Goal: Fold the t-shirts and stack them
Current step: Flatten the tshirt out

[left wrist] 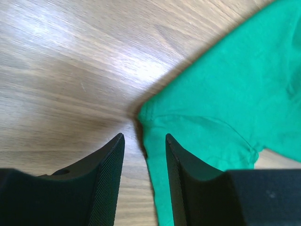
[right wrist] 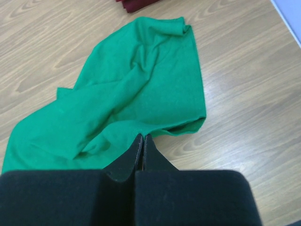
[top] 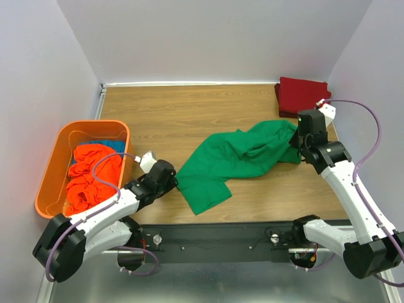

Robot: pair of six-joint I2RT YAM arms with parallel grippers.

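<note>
My left gripper takes hold of its corner edge (top: pixel 178 179) next, opposite the hem my right gripper holds, to spread the green t-shirt (top: pixel 237 158) flat for folding.
A bright green t-shirt (top: pixel 237 158) lies rumpled across the middle of the table, stretched from front left to back right. My left gripper (top: pixel 174 183) sits low at the shirt's left corner with its jaws open. In the left wrist view the shirt's edge (left wrist: pixel 155 155) runs between the left gripper's (left wrist: pixel 143 136) fingers, ungripped. My right gripper (top: pixel 294 142) is at the shirt's right end. The right wrist view shows the right gripper (right wrist: pixel 142 137) shut on the hem of the green t-shirt (right wrist: pixel 136 89). A dark red t-shirt (top: pixel 303 95) lies folded at the back right corner.
An orange plastic bin (top: pixel 53 170) stands at the left edge, holding crumpled orange-red shirts (top: pixel 88 180) and a bit of blue cloth (top: pixel 104 146). White walls close in the table on three sides. A black rail runs along the near edge.
</note>
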